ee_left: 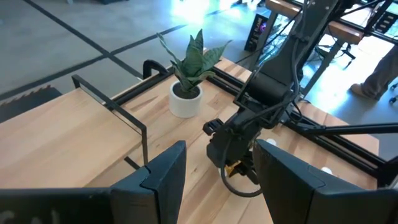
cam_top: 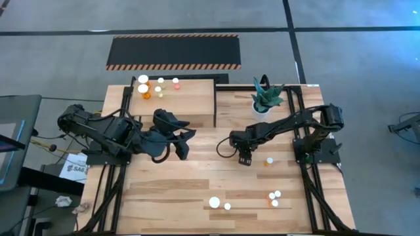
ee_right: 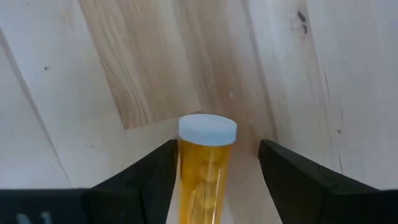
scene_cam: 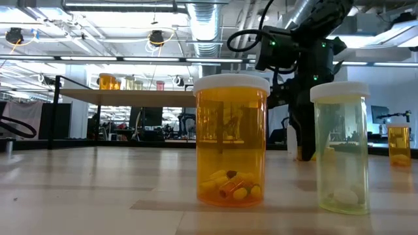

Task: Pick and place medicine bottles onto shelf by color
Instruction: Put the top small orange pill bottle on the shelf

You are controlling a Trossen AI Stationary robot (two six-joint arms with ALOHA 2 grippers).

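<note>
My right gripper should close on the orange body now, because its fingers reach down beside the orange body below the white cap.
An orange medicine bottle (ee_right: 205, 168) with a white cap lies on the table, between the open fingers of my right gripper (ee_right: 217, 146). That gripper (cam_top: 244, 156) points down at mid-table and hides the bottle in the high view. The light-wood shelf (cam_top: 190, 101) stands at the far left and carries several bottles (cam_top: 154, 85) on its top. Off the shelf's near edge, my left gripper (cam_top: 180, 145) hangs above the table, open and empty (ee_left: 221, 146). My right gripper comes from above with a finger on either side of the orange bottle's body. One finger (ee_right: 163, 171) lies close against the bottle's side, and I cannot tell whether it touches. The other finger stands clear of it. The bottle rests on its side on the table.
A potted plant (cam_top: 266, 98) stands at the far right of the table. One bottle (cam_top: 269, 160) is just right of my right gripper. More stand near the front edge (cam_top: 214, 202) (cam_top: 274, 196). A striped black mat (cam_top: 174, 52) lies on the floor beyond.
</note>
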